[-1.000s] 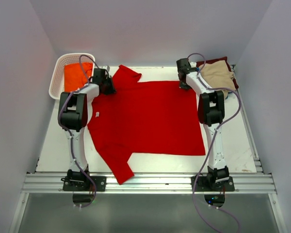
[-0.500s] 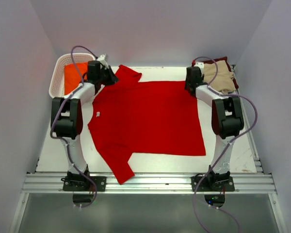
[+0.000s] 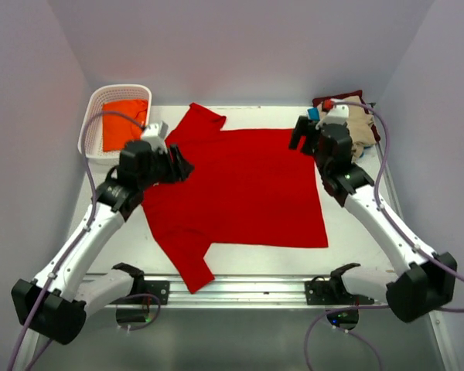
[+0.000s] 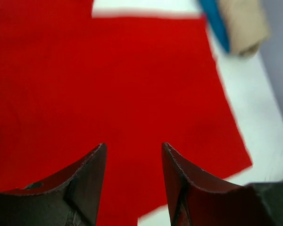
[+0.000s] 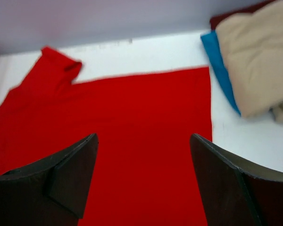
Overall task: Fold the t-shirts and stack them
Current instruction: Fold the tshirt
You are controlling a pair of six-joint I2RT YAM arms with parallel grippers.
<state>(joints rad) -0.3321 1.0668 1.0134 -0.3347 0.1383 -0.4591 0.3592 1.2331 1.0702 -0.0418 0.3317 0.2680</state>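
The left gripper's next job is to fold the near side of the t-shirt over the t-shirt's body, so it should grab the red t-shirt (image 3: 240,185) by its near sleeve's tip (image 3: 201,284).
The red t-shirt (image 3: 240,185) lies spread flat on the table, one sleeve at the far left and one at the near edge. My left gripper (image 3: 182,166) hovers open over its left side, and in the left wrist view nothing sits between the fingers of this gripper (image 4: 133,148) above the red cloth (image 4: 108,70). My right gripper (image 3: 300,133) hangs open over the far right corner, empty above the red cloth (image 5: 141,103) in the right wrist view (image 5: 144,137). An orange t-shirt (image 3: 124,124) lies in the basket. Beige (image 3: 362,124), blue (image 5: 219,66) and maroon (image 5: 236,14) t-shirts are piled at the far right.
A white slotted basket (image 3: 89,127) stands at the far left corner. Walls close in the table on the left, back and right. An aluminium rail (image 3: 240,290) runs along the near edge, by the red sleeve's tip.
Both grippers have opened and drawn back and up from the red t-shirt's far edge. Both arms now reach in from lower down in the top view. The shirt lies flat as before.
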